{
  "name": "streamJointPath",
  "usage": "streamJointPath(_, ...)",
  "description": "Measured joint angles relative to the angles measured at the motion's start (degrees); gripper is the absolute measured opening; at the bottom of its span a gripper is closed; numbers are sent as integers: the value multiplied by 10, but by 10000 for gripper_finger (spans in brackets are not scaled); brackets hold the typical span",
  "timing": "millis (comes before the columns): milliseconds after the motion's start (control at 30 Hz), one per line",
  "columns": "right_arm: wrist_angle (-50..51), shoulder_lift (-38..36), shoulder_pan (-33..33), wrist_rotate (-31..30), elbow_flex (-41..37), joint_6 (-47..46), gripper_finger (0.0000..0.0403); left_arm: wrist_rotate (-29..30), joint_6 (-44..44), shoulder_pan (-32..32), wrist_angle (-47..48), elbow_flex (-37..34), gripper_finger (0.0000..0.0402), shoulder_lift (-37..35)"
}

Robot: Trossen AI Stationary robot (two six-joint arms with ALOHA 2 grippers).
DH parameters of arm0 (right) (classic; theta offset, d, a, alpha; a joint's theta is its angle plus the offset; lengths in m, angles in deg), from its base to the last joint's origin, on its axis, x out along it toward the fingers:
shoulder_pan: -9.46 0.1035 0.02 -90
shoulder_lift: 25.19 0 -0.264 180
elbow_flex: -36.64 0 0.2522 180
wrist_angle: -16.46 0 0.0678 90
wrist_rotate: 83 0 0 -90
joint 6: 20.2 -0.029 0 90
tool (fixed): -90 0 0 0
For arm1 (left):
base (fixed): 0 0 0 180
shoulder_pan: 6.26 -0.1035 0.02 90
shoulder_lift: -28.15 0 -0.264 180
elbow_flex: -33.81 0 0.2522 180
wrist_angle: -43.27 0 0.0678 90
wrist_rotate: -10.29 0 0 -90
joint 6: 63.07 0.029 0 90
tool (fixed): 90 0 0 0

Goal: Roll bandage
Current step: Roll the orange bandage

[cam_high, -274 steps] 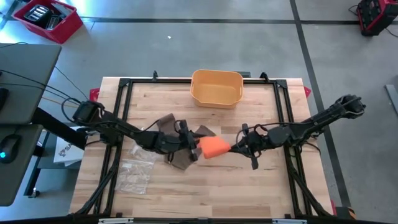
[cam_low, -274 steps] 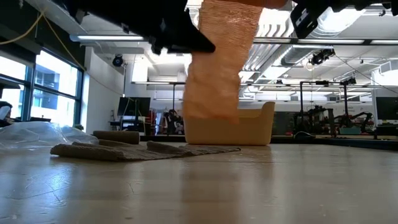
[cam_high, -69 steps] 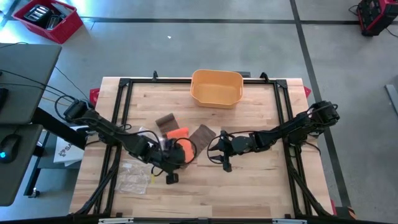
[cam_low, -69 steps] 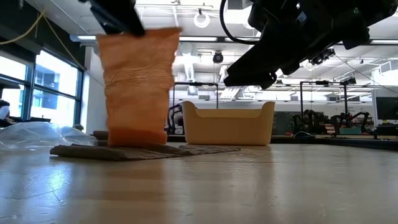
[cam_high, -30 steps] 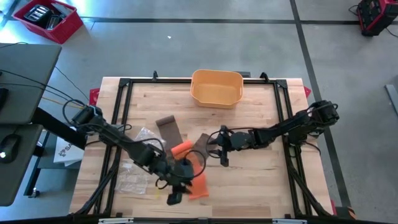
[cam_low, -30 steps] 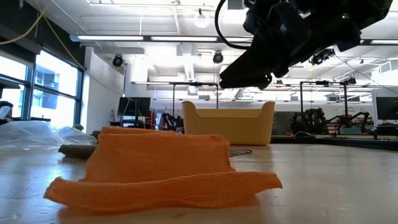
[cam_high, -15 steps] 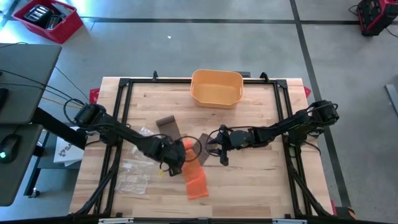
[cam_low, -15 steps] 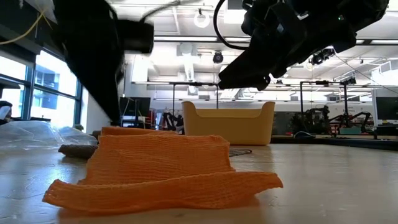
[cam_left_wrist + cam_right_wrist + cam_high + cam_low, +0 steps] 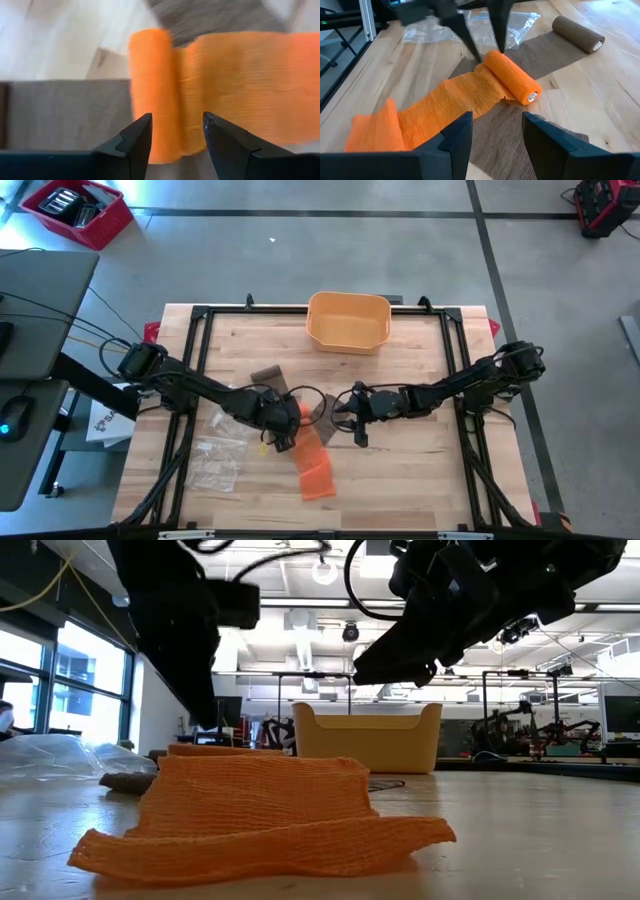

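The left gripper grabs the orange roll by one end [image 9: 156, 135] next, to roll up the rest of the orange bandage.
An orange bandage [image 9: 309, 452] lies partly unrolled on the table. Its roll [image 9: 512, 77] rests at the far end on a brown bandage strip [image 9: 520, 132], and its loose strip [image 9: 420, 112] runs toward the near edge, ending in a simple fold [image 9: 250, 815]. My left gripper [image 9: 175, 122] is open and points steeply down over the roll, one finger on each side of it. My right gripper [image 9: 495, 135] hovers open just right of the roll, pointing at it and holding nothing. My left gripper comes at the orange roll [image 9: 150, 90] from above with open fingers [image 9: 135, 137] across it. I cannot tell whether they touch the roll, which lies on the brown strip.
A brown roll [image 9: 577, 32] lies beyond the orange one, its strip spread under it. A clear plastic bag [image 9: 215, 455] lies at the near left. A yellow basket [image 9: 348, 322] stands at the far edge. Bare wood lies at the near right.
My left gripper has gone from up in the air to the orange roll, sinking and tipping steeply downward. The orange strip has come down from my left gripper onto the table. My right gripper has hardly moved.
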Motion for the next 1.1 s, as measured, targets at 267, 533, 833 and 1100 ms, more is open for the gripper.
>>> streamJointPath(267, 3, 0, 2, 0, 0, -1, 163, -36, 16, -28, -48, -64, 170, 4)
streamJointPath(533, 5, 0, 3, 0, 0, 4, 163, -34, 44, -29, -51, -68, 131, -2)
streamJointPath(833, 39, -26, 6, 0, 0, 1, 163, 19, 85, -28, 45, 6, 66, -2)
streamJointPath(1100, 110, -122, 23, -29, 0, 4, 163, 73, 106, -9, 174, 155, 70, -3)
